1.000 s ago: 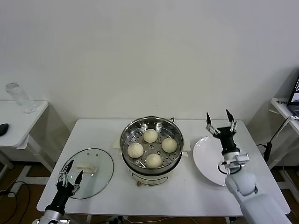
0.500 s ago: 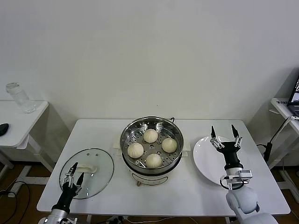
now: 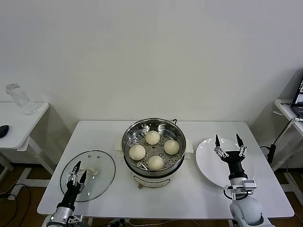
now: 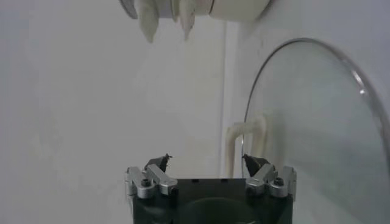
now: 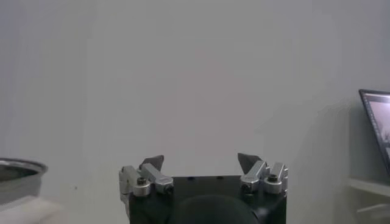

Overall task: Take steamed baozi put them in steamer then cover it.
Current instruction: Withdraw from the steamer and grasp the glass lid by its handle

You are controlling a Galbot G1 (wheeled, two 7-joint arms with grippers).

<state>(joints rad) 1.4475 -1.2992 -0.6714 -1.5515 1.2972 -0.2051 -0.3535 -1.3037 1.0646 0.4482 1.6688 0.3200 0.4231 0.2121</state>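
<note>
My left gripper isn't ready to close yet, because the white grip bar (image 3: 88, 171) on the lid is off-centre toward one finger. It needs to move about 5 cm toward the bar and about 1 cm down first, then close on the bar.
The steamer (image 3: 153, 126), a shiny steel pot on a white base, stands at the table's middle with several baozi (image 3: 152, 137) on its perforated tray. The cover (image 3: 102, 182), a clear glass lid with a white handle (image 3: 90, 170), lies flat on the table to the steamer's left. My left gripper (image 3: 79, 170) stands open and empty over the cover's near part, next to the handle. In the left wrist view the left gripper (image 4: 206, 159) shows the cover (image 4: 304, 122) and its handle (image 4: 244, 140) ahead. My right gripper (image 3: 227, 138) points forward, toward the wall, open and empty, over the white plate (image 3: 206, 161). The right gripper (image 5: 201, 159) holds nothing in its own wrist view.
The empty white plate lies right of the steamer. A side table (image 3: 19, 120) at the left carries a clear jar (image 3: 18, 98) and a dark mouse (image 3: 3, 130). Another desk with a laptop (image 3: 298, 97) is at the far right. The steamer's rim (image 5: 18, 167) shows in the right wrist view.
My right gripper has dropped lower and drawn back toward the table's near edge, still open over the plate. My left arm has sunk a little beside the cover's handle.
</note>
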